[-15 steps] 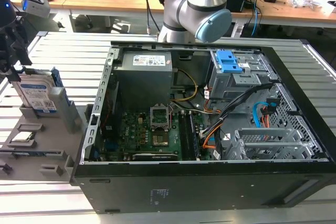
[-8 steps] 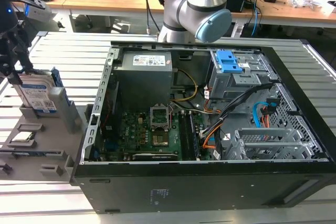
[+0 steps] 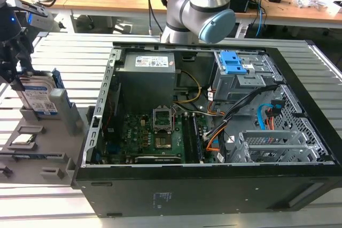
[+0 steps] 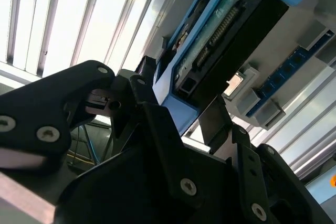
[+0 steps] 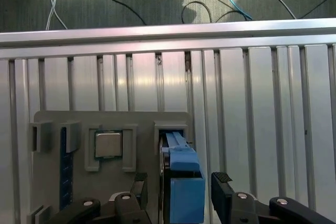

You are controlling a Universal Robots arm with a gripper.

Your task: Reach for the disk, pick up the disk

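Note:
My black fingers are beside the disk (image 5: 166, 182) and its blue bracket (image 5: 187, 195) in the wrist view. My gripper should close on the disk now.
The disk (image 3: 41, 99) stands on edge in a slot of the grey holder (image 3: 53, 159) at the exterior view's left, silver with a white-and-blue label and a blue bracket. My gripper (image 3: 20, 78) hangs over it, open, one black finger on each side. In the first wrist view the disk's blue bracket (image 5: 184, 182) lies between the fingertips (image 5: 221, 181) with a small gap on both sides. The second wrist view shows the disk's connector edge (image 4: 220, 40) just beyond my gripper (image 4: 178, 103).
A square silver CPU chip (image 5: 108, 145) sits in the holder (image 5: 136, 120) beside the disk's slot. An open black computer case (image 3: 203, 132) with a blue latch (image 3: 232, 62) stands to the exterior view's right of the holder. All rest on a slatted metal table (image 5: 262, 103).

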